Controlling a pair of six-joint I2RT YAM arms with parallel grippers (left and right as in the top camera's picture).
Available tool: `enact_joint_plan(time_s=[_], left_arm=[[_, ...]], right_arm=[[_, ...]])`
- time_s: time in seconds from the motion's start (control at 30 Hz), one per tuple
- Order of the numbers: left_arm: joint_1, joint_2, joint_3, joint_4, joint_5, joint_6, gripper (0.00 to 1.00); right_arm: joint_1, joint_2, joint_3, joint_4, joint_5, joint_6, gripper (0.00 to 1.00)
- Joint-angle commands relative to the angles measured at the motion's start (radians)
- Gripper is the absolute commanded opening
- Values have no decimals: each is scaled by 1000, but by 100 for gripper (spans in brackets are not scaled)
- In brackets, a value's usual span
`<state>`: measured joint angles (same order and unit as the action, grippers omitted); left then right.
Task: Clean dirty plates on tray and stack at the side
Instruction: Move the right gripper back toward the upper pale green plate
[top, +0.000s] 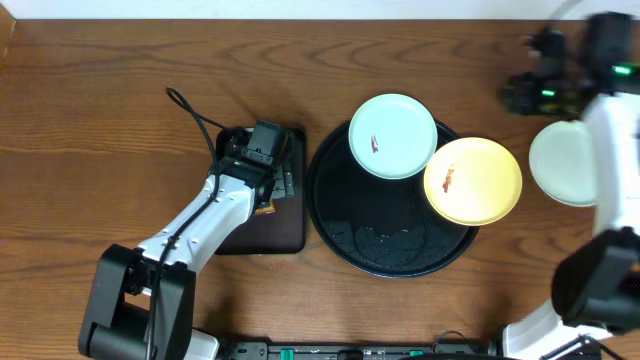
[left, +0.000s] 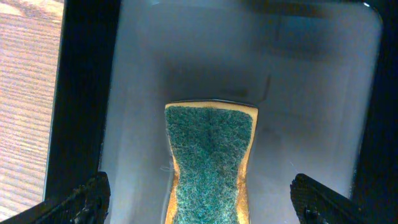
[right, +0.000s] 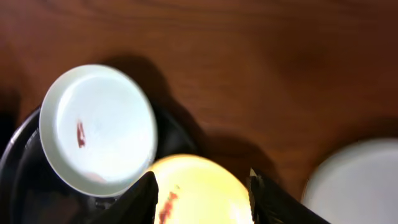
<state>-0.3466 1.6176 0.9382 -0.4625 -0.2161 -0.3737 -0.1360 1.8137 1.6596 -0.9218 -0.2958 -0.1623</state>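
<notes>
Next, my right gripper grabs the mint-blue plate by its rim on the yellow plate's side (top: 432, 151) (right: 150, 154), which leaves the mint-blue plate's smeared side open to clean and stack.
The round black tray (top: 392, 250) lies mid-table. A mint-blue plate (top: 392, 135) with a small brown smear rests over its far rim. A pale yellow plate (top: 472, 180), also smeared, sits on its right rim. Another pale plate (top: 558, 160) lies on the table at the right, partly hidden by the right arm. My right gripper (right: 201, 186) hangs open and empty high above the yellow plate (right: 199, 193), the mint plate (right: 99, 127) to its left. My left gripper (left: 202, 194) is open wide, with one finger on each side of a green and yellow sponge (left: 210, 162).
The sponge lies in a smaller rectangular black tray (top: 290, 235) left of the round one, under the left arm. A black cable (top: 195, 120) loops over the table by that arm. The right arm's base (top: 600, 280) stands at the front right.
</notes>
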Motion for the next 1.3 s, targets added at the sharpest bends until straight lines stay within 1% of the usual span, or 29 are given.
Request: enact_joint_plan(time_s=[0.0,0.13,0.33,0.43,0.57,0.7,0.87,0.93,1.0,1.07,1.1,1.2,1.27], left_arm=[[6,16,0,1,-13,-6,93],[6,16,0,2,-13,-6,93],[6,16,0,1,-13,-6,93],[6,16,0,1,-13,-6,93],[6,16,0,2,-13,-6,93],[6,16,0,2,-13,-6,93],[6,16,0,2,-13,-6,93],[6,16,0,2,-13,-5,93],[6,16,0,2,-13,-6,94],[6,16,0,2,-13,-6,94],[6,16,0,2,-13,-6,93],[6,16,0,2,-13,-6,93],[6,16,0,2,-13,-6,93]], right_arm=[[99,91,-6,37,113,-35,46],[192,185,-6,115,118,-37,46],[258,295,-6,200,282,-36,43],[263,315,-6,201,282,-33,39],[264,315,-7,172,249,-33,29],[265,315,-12,148,180,-32,29],[265,315,-48,169,179,-25,27],[265,315,-65,180,179,-25,22],[269,315,-80,198,177,-23,16],[280,315,-82,209,166,-7,3],[285,312,-82,214,148,1,1],[292,298,-68,215,64,31,1],[298,277,-64,206,23,95,1]])
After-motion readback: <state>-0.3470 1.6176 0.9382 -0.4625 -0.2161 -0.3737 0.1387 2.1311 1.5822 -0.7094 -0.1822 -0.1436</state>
